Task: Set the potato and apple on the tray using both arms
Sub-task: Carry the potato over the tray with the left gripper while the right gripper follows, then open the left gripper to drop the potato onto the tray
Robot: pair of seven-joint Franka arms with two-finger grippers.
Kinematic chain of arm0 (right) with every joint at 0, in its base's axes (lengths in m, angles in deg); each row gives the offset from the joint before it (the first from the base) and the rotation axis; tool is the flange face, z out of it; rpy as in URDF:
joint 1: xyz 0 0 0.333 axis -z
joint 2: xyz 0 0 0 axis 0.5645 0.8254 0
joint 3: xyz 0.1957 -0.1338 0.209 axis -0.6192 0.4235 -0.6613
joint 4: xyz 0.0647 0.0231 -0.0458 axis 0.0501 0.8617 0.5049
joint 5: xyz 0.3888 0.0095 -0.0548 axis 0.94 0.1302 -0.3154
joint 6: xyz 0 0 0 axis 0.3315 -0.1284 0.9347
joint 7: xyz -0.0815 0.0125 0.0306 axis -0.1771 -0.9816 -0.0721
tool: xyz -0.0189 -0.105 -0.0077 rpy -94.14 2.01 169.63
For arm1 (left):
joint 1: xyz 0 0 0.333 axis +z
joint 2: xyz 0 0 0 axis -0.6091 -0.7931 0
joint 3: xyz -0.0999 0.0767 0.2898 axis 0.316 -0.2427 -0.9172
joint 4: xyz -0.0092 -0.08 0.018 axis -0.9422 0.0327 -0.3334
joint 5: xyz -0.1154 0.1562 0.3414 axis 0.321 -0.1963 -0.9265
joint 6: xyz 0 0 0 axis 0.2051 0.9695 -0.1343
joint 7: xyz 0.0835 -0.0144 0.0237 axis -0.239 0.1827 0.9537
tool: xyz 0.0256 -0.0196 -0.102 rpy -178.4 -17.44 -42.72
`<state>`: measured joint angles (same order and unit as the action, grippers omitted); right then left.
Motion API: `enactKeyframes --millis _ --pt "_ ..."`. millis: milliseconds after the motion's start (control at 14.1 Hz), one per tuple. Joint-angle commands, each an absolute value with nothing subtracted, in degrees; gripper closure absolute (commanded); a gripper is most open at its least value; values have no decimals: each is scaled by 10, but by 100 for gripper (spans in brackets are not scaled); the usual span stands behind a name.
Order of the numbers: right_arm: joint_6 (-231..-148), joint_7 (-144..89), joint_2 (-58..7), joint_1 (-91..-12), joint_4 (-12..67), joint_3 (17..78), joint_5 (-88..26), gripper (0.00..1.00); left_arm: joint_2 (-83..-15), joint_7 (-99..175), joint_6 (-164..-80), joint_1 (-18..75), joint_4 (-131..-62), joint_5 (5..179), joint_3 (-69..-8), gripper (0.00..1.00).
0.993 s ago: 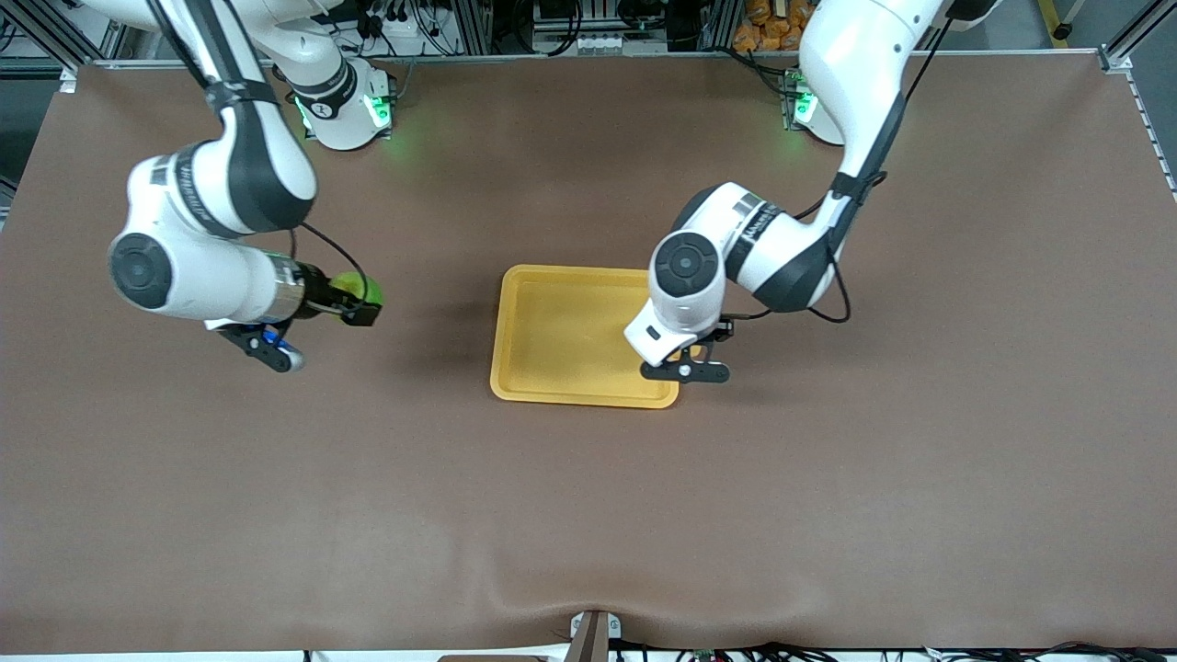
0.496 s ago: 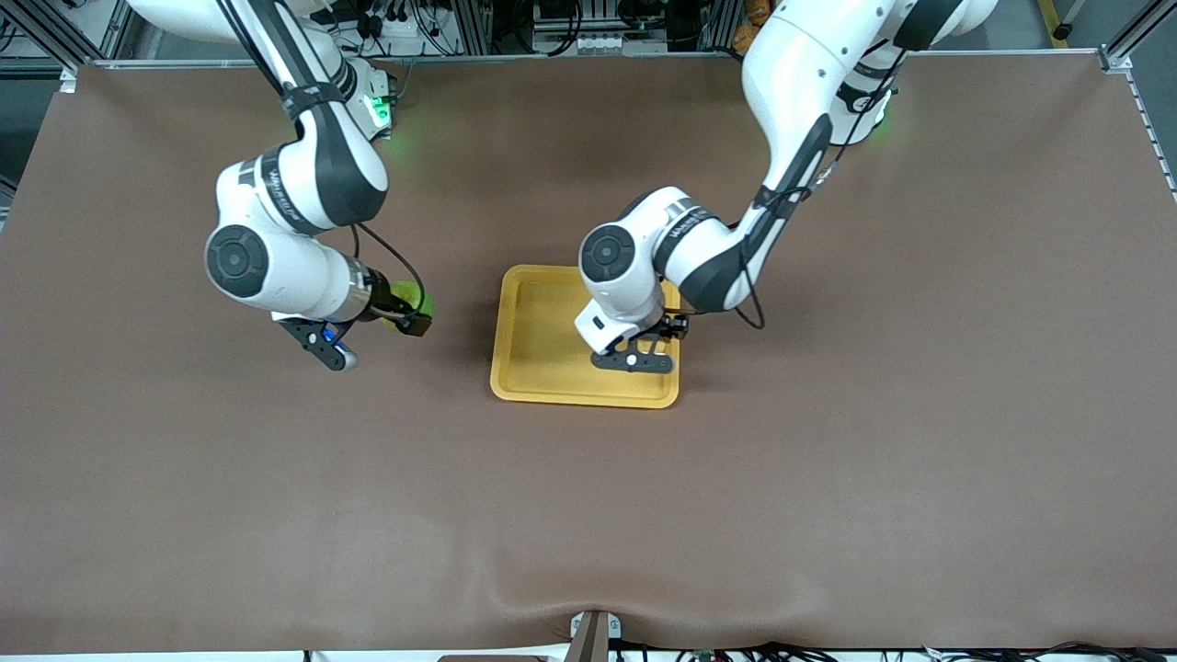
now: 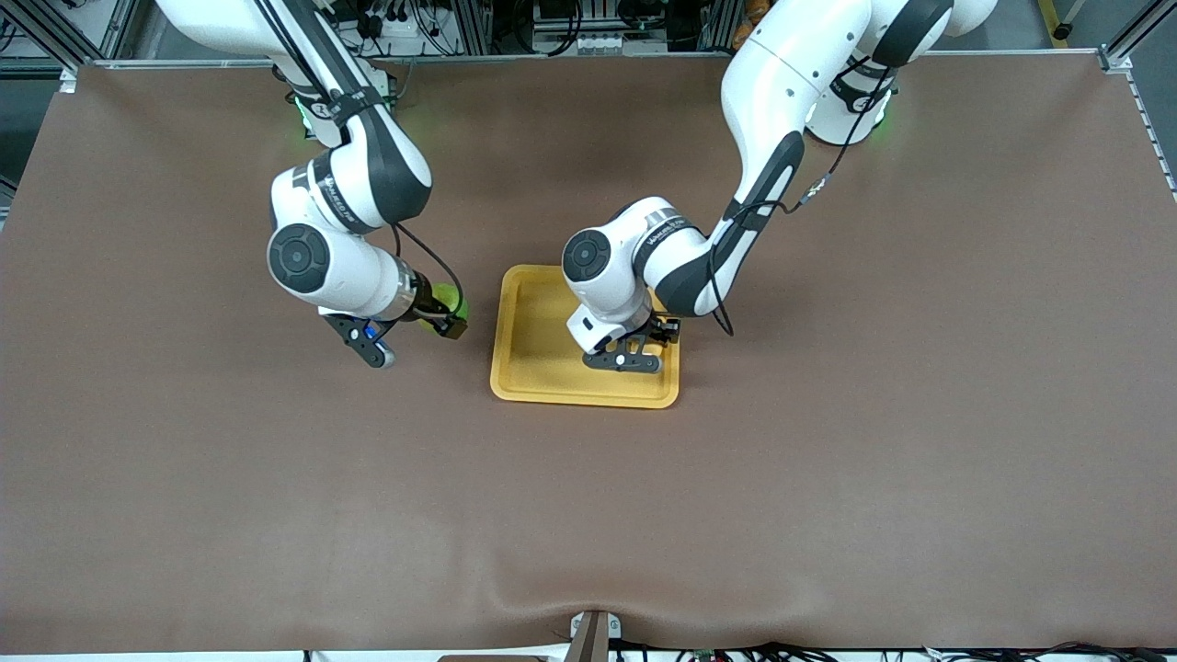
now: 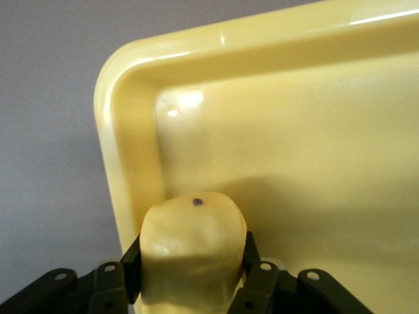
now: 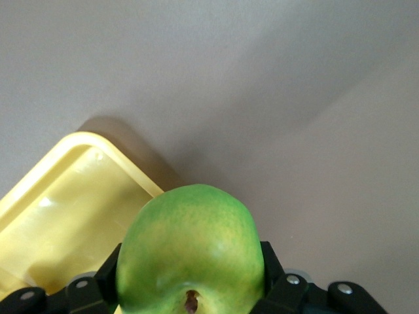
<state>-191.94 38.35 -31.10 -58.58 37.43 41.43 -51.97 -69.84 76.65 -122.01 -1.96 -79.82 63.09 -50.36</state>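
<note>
My left gripper should open: the potato (image 4: pixel 193 242) is low inside the tray's rim (image 4: pixel 107 131), so the potato would rest there.
The yellow-orange tray (image 3: pixel 538 372) lies mid-table. My left gripper (image 4: pixel 193 265) is shut on the pale yellow potato (image 4: pixel 193 229). It hangs low over the inside of the tray (image 4: pixel 314 131), near a corner at the left arm's end. In the front view the left wrist hides the potato. My right gripper (image 5: pixel 190 278) is shut on the green apple (image 5: pixel 190 235), stem dimple facing the camera. The apple (image 3: pixel 449 302) hangs over bare table just beside the tray's rim (image 5: pixel 98 147) toward the right arm's end.
A brown cloth (image 3: pixel 828 460) covers the whole table and has a wrinkle near the front edge. A small bracket (image 3: pixel 593 633) sticks up at the middle of that edge. Cables and frame rails run along the robots' side.
Both arms have swung toward the tray. The left gripper carried the potato from the tray's outer edge to over its inside. The right gripper brought the apple close to the tray's rim.
</note>
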Motion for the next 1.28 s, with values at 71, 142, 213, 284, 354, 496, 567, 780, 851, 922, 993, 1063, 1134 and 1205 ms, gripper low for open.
enactKeyframes --millis 71,142,213,284,354,496,567,780,851,922,993,1063,1134,1205 --pt "-1924 421 -310 -595 375 405 -507 100 -707 788 -1250 -27 -782 617 -511 0" --pt "-1928 427 -307 -596 375 404 -507 100 -706 788 -1250 -27 -782 616 -511 0" --pt "-1939 436 -304 -598 375 394 -507 100 -702 787 -1250 -26 -782 615 -511 0" --pt "-1951 450 -295 -599 375 390 -507 100 -698 785 -1250 -24 -782 615 -511 0" --pt "-1963 464 -290 -599 375 383 -507 100 -696 785 -1250 -23 -782 615 -511 0" --pt "-1980 483 -280 -599 375 379 -507 100 -689 783 -1250 -19 -782 615 -513 0" --pt "-1983 495 -277 -599 374 370 -507 100 -679 780 -1249 -19 -782 615 -521 0" --pt "-2010 521 -262 -599 373 359 -507 100 -640 770 -1244 -12 -782 617 -541 0" --pt "-2019 533 -256 -599 371 355 -507 100 -624 752 -1244 7 -782 620 -542 0" --pt "-2032 538 -249 -599 370 350 -507 100 -607 730 -1244 32 -782 622 -541 0" --pt "-2047 545 -242 -599 370 344 -507 100 -590 705 -1239 59 -783 632 -538 0" --pt "-2066 559 -233 -599 369 337 -507 100 -576 674 -1229 83 -783 653 -538 0" --pt "-2078 579 -224 -599 367 333 -507 100 -560 632 -1220 109 -783 674 -538 0" --pt "-2081 586 -216 -599 361 330 -510 100 -544 593 -1209 136 -783 692 -537 0"
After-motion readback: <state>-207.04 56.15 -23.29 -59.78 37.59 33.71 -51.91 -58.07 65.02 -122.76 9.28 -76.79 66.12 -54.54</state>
